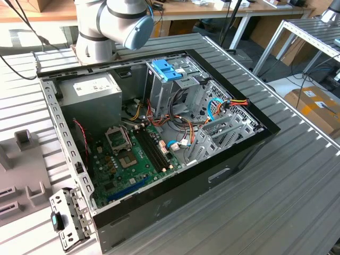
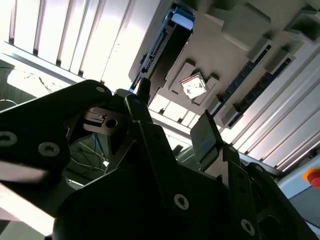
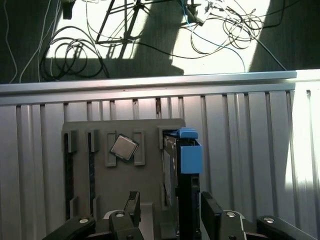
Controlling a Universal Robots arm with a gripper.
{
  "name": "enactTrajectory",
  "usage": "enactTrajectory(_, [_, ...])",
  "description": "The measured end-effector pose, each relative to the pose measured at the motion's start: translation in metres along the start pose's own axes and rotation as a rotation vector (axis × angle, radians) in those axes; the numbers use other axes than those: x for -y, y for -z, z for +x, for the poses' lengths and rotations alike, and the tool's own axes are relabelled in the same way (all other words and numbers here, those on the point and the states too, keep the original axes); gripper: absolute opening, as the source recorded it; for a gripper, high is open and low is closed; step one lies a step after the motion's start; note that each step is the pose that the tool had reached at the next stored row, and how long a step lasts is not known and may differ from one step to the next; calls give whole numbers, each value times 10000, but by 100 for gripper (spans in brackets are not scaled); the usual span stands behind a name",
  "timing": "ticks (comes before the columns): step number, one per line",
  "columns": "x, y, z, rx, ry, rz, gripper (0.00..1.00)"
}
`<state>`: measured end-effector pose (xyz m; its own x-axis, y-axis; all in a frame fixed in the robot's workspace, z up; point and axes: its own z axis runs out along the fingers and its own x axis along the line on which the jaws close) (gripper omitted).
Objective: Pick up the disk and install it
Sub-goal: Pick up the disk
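My gripper needs to take hold of the disk across its upper edge next, which is free while the disk stands on edge in the grey holder's slot.
The disk stands on edge in a slot of a grey holder plate, its body dark with bright blue rails. The second wrist view shows the disk from beneath the fingers, its blue rail end farthest from them. My gripper is open above the plate. One fingertip is on the side of the disk toward the processor chip and the other is on its opposite side. The disk's near end sits in line with the gap. I cannot tell whether a finger touches it. In the second wrist view the gripper also has its fingers apart.
A processor chip lies in a pocket of the plate beside the disk. The open computer case on the ribbed metal table holds a green board, a grey metal box and a pale blue tray on the drive cage. Cables lie on the floor beyond the table edge.
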<state>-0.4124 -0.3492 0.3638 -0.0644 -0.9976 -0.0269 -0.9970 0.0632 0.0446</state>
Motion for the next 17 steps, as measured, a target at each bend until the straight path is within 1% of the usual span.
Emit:
enactTrajectory(1, [-3, -3, -8, 2, -1, 1, 60])
enactTrajectory(5, [-68, -32, -19, 9, -1, 0, 60])
enactTrajectory(7, [-87, -47, -36, 9, -1, -1, 60])
enactTrajectory(10, [-91, -93, -107, 10, -10, 1, 60])
enactTrajectory(12, [-94, -116, -131, 10, -13, 1, 60])
enactTrajectory(17, [-108, -193, -148, 10, -13, 1, 60])
